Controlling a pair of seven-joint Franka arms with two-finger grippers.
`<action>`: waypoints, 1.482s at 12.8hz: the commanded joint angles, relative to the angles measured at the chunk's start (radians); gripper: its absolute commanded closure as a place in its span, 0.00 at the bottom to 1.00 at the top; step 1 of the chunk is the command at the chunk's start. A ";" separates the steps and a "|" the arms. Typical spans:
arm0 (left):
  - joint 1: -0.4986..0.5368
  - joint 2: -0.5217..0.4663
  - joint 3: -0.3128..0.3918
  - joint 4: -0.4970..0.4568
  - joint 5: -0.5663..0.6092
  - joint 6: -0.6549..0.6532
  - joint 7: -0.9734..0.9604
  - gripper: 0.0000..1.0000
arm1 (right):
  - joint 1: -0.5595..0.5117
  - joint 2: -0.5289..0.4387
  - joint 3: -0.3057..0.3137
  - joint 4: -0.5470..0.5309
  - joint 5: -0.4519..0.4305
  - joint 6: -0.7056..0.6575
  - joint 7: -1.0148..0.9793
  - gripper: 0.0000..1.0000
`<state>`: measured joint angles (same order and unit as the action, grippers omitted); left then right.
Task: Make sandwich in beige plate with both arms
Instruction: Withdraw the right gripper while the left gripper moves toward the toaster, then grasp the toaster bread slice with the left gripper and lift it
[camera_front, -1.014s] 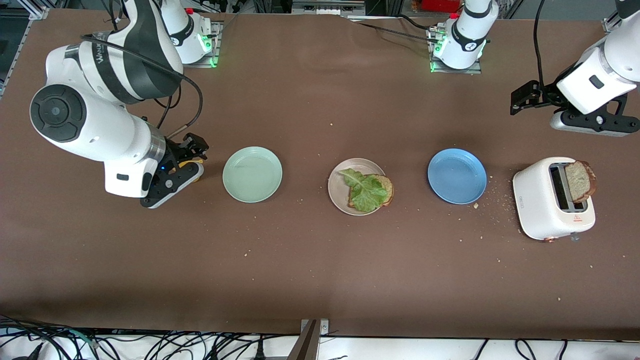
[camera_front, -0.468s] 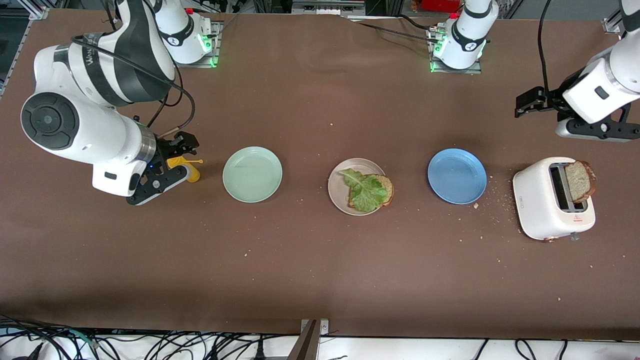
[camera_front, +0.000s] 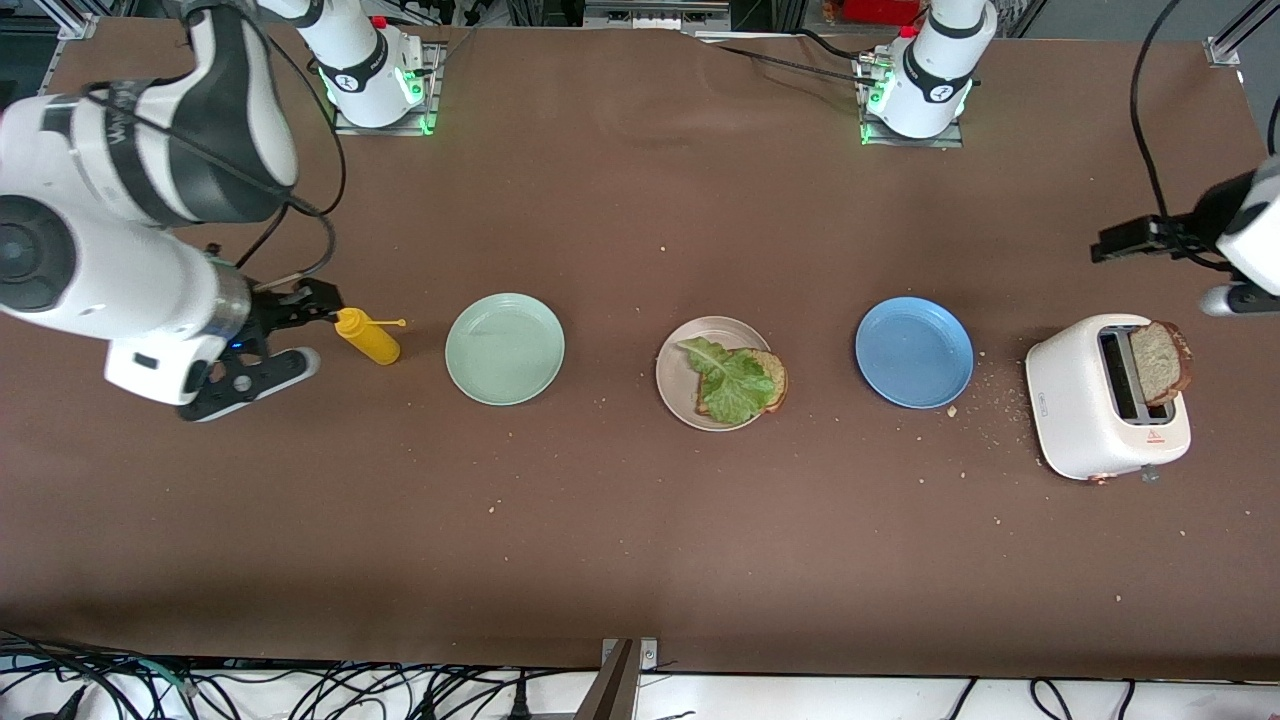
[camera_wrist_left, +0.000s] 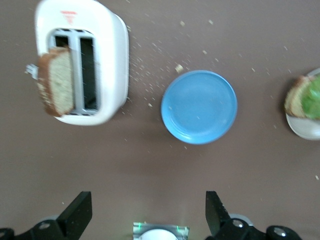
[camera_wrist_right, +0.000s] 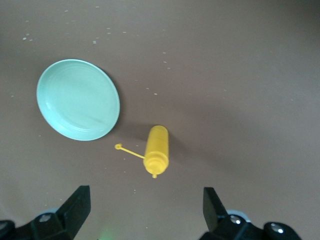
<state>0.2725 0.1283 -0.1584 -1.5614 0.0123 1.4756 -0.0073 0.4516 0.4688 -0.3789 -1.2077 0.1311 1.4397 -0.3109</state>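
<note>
The sides of the toaster's slot close in around the slice's lower part. My left gripper needs to grab the bread slice's exposed top crust (camera_front: 1173, 358) (camera_wrist_left: 46, 84) next.
The beige plate (camera_front: 682, 360) sits mid-table and holds one bread slice (camera_front: 774, 378) with green lettuce (camera_front: 733, 382) lying on top. A second bread slice (camera_front: 1160, 362) stands in the white toaster (camera_front: 1090, 410) at the left arm's end. My left gripper (camera_front: 1180, 265) hangs open and holds nothing over bare table by the toaster. Its wrist view shows the toaster (camera_wrist_left: 107, 60), that slice (camera_wrist_left: 56, 80), the plate's rim (camera_wrist_left: 305, 129) and the open left gripper (camera_wrist_left: 147, 202). My right gripper (camera_front: 275, 338) is open and holds nothing over bare table beside a yellow bottle; the right gripper (camera_wrist_right: 146, 196) also shows in its own view.
A mint-green plate (camera_front: 505, 348) and a blue plate (camera_front: 914, 351) flank the beige plate. The yellow squeeze bottle (camera_front: 367, 336) stands upright between the right gripper and the mint plate (camera_wrist_right: 78, 99). Crumbs are scattered near the toaster and the blue plate (camera_wrist_left: 199, 106).
Both arms swung outward toward their own ends of the table. The right arm moved off the yellow bottle, which now shows fully. Plates, bread and lettuce stayed put.
</note>
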 joint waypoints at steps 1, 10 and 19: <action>0.025 0.062 -0.012 0.026 0.105 0.087 0.004 0.01 | -0.053 -0.041 0.015 -0.024 -0.001 0.028 0.023 0.00; 0.194 0.172 -0.015 -0.149 0.156 0.511 0.222 0.02 | -0.413 -0.174 0.412 -0.104 -0.176 0.148 0.119 0.00; 0.200 0.197 -0.015 -0.220 0.166 0.508 0.222 0.76 | -0.410 -0.193 0.394 -0.107 -0.165 0.143 0.181 0.00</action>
<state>0.4668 0.3258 -0.1707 -1.7698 0.1527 1.9731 0.2029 0.0489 0.3147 0.0065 -1.2814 -0.0324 1.5773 -0.1506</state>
